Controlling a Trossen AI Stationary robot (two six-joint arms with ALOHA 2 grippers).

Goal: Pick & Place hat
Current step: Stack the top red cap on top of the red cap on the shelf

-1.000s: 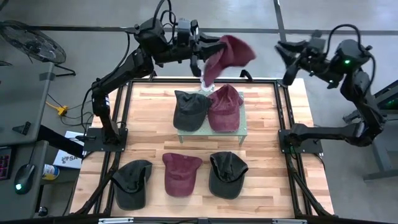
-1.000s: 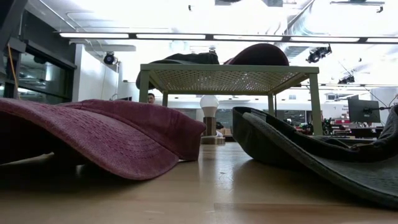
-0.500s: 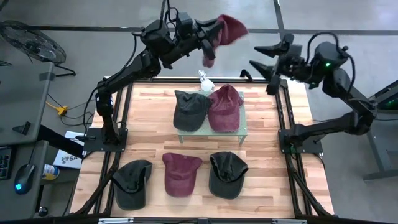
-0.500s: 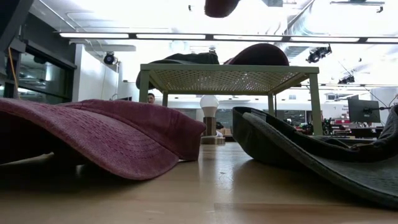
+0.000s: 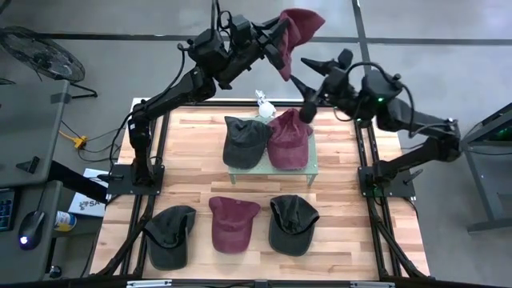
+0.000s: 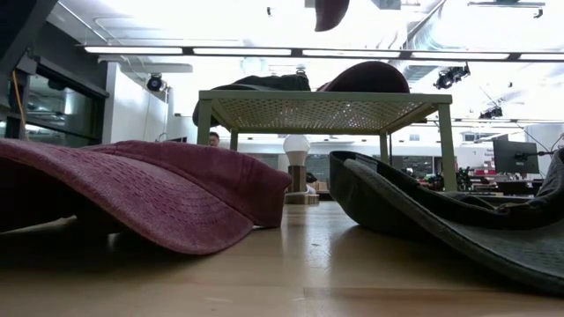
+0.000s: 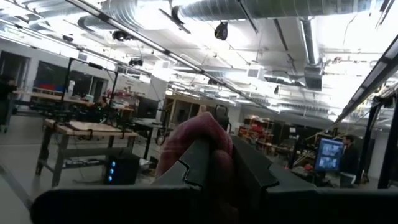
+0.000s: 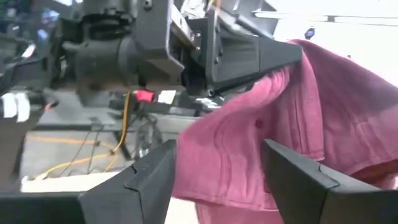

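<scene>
The maroon cap needs to be set on the mesh-topped stand, so my right gripper will grab it by its top (image 5: 298, 34) (image 8: 245, 143) next.
My left gripper (image 5: 282, 38) is high above the table's far edge, shut on a maroon cap (image 5: 301, 26). The cap also shows in the right wrist view (image 8: 273, 143), and its lower end shows at the top of the low view (image 6: 330, 11). My right gripper (image 5: 301, 76) is open just to the right of the cap, its fingers pointing at it; in its wrist view (image 8: 217, 180) the cap hangs beyond the gap and nothing is between the fingers. My left gripper pinches a fold of the maroon cap's cloth (image 8: 283, 70) between its two fingers (image 8: 261, 55), at the cap's upper edge. The fingers lie about level, pointing toward the table's right. The cap hangs slack below them, lifted clear of everything.
A mesh-topped stand (image 5: 308, 166) at the table's middle carries a dark cap (image 5: 244, 140) and a maroon cap (image 5: 290, 138). On the near table lie a dark cap (image 5: 170, 234), a maroon cap (image 5: 232, 224) and another dark cap (image 5: 292, 224). A small white lamp (image 5: 262, 102) stands behind the stand.
My left gripper has carried the maroon cap toward the back, and the cap has swung and turned in the hold. My right gripper has moved from the far right toward the table's left, up to the cap, opening wider on the way.
</scene>
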